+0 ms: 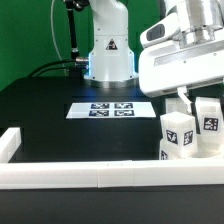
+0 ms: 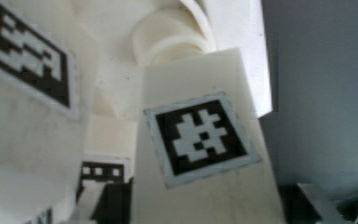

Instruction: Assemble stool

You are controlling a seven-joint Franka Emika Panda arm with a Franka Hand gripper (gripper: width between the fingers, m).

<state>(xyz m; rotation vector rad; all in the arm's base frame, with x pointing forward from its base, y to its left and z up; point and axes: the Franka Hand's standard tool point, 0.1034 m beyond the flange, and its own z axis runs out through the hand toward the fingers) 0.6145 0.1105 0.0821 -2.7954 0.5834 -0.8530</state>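
My gripper opens next, since the held leg stands low on the white seat [image 1: 192, 154] [image 2: 140, 20] beside the other tagged leg.
In the wrist view a white stool leg [image 2: 202, 140] with a black-and-white tag fills the middle, standing between my fingers; a dark finger [image 2: 341, 200] shows on each side of it. My gripper [image 2: 202, 208] is shut on this leg. Another tagged leg [image 2: 25, 55] stands close beside it, and a rounded white part [image 2: 176, 40] lies behind. In the exterior view my gripper [image 1: 188, 100] hangs low at the right over two upright tagged legs [image 1: 178, 133] [image 1: 208, 120]. The seat is mostly hidden beneath them.
The marker board [image 1: 112, 109] lies flat mid-table in front of the arm's base [image 1: 108, 60]. White border rails run along the front edge [image 1: 90, 176] and the exterior view's left side [image 1: 10, 146]. A green wall stands behind.
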